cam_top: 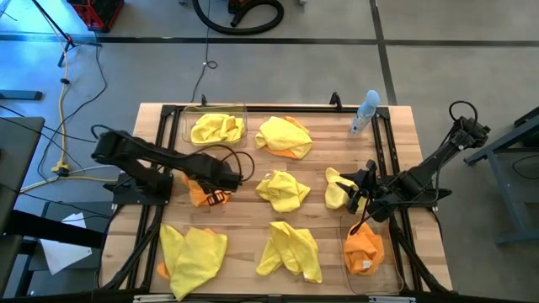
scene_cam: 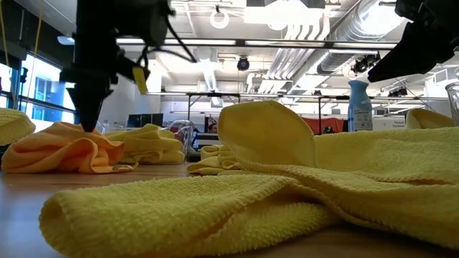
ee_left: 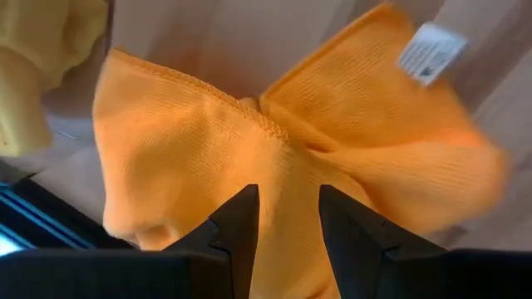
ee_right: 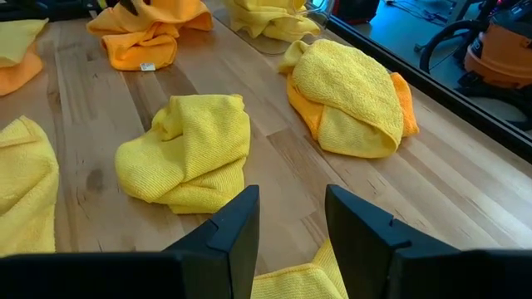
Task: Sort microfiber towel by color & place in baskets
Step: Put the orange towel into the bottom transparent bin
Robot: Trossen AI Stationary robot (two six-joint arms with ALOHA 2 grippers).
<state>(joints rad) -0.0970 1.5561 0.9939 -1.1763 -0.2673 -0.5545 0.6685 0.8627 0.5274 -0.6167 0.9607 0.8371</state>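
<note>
My left gripper grabs the bunched fold [ee_left: 289, 208] that stands up near the middle of the orange towel next, as the towel lies slack on the wood.
My left gripper [cam_top: 216, 192] [ee_left: 287, 195] points down into an orange towel [cam_top: 199, 192] [scene_cam: 61, 150] lying left of the table's middle. My right gripper [cam_top: 360, 195] [ee_right: 291, 195] hovers open over a yellow towel [cam_top: 337, 187], touching nothing. Several more yellow towels lie loose on the wood [cam_top: 282, 190] [cam_top: 290, 248] [cam_top: 192, 251]. One clear basket [cam_top: 187, 126] at the far left holds a yellow towel [cam_top: 217, 128]. The other basket [cam_top: 347, 263] at the near right holds an orange towel [cam_top: 364, 251]. My left gripper is open over the middle of the orange towel [ee_left: 287, 158], coming from above and pointing down. The cloth gathers toward the fingertips. The towel lies on the table [scene_cam: 43, 161], slack.
A pale blue spray bottle [cam_top: 364, 114] stands at the far right. A yellow towel with orange showing under it [cam_top: 286, 137] lies beside the far basket. Black arm frames [cam_top: 383, 160] run along both sides of the table. Bare wood shows between the towels.
</note>
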